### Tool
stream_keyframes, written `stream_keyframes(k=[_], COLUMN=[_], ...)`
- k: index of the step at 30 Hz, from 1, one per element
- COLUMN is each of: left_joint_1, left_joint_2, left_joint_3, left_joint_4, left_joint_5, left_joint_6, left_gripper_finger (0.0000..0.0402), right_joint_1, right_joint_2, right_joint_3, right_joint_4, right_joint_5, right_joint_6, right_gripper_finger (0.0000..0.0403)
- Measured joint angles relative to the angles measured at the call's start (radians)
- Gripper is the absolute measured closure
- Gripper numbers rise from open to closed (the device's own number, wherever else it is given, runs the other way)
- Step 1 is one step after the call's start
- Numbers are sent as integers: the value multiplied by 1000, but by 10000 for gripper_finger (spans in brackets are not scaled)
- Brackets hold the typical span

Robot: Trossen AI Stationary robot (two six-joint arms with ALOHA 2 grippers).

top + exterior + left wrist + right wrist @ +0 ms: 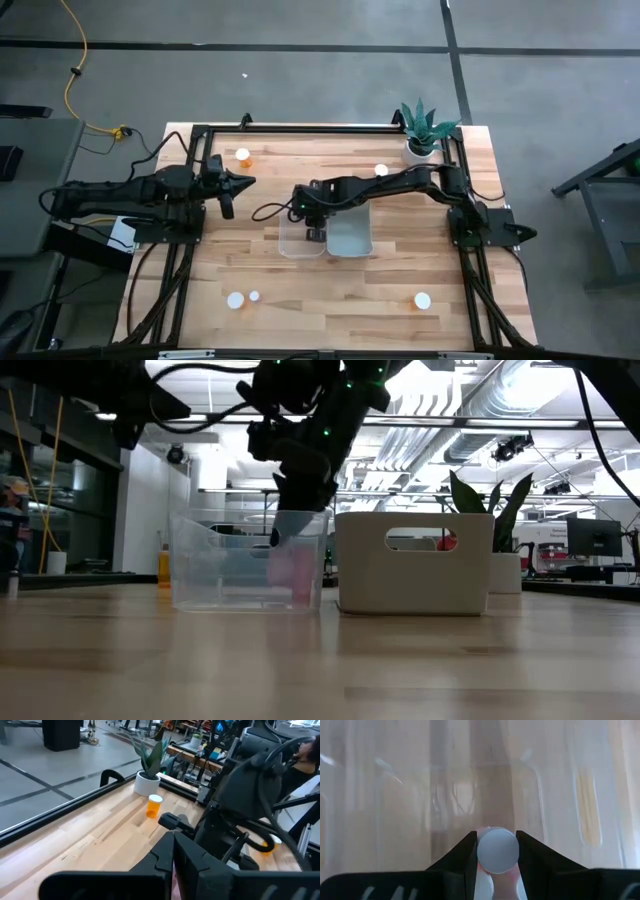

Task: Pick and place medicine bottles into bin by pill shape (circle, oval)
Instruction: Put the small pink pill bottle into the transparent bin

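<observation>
The white-capped bottle is upright and low inside the clear bin [292,243], so my right gripper should open its fingers.
My right gripper [316,234] reaches down into the clear plastic bin [292,243] at the table's middle and is shut on a medicine bottle, whose round white cap [496,851] shows between the fingers. In the low view the bottle [296,572] shows inside the clear bin [215,565]. A white bin [352,238] stands right beside the clear one. My left gripper [243,182] hangs shut and empty at the table's left. Other bottles stand on the table at the far left [243,156], far middle [381,170], near left [235,300] [254,296] and near right [422,300]. My right gripper pinches the bottle between its two fingers [462,855], which lie on opposite sides of it at the white cap [496,851]. The fingers come from above, pointing down into the clear bin. The bottle stands upright, cap up, low inside the bin. I cannot tell whether it touches the floor.
A potted plant in a white pot [421,148] stands at the far right corner. A dark frame rail [300,128] runs along the table's far edge, and others run along both sides. An orange bottle [154,805] and the pot [147,782] show beyond my left gripper.
</observation>
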Motion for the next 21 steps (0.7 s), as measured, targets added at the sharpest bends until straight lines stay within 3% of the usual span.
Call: stream_keyframes(k=[9,21], left_joint_1=[0,0], left_joint_2=[2,2], left_joint_3=[0,0], left_joint_4=[0,-6], left_joint_5=[0,0], left_joint_6=[0,0], left_gripper_finger=[401,401], right_joint_1=[0,0], right_joint_2=[5,5], right_joint_3=[0,0], right_joint_4=[32,33], right_joint_5=[-2,-27], right_joint_6=[0,0], right_gripper_finger=[302,248])
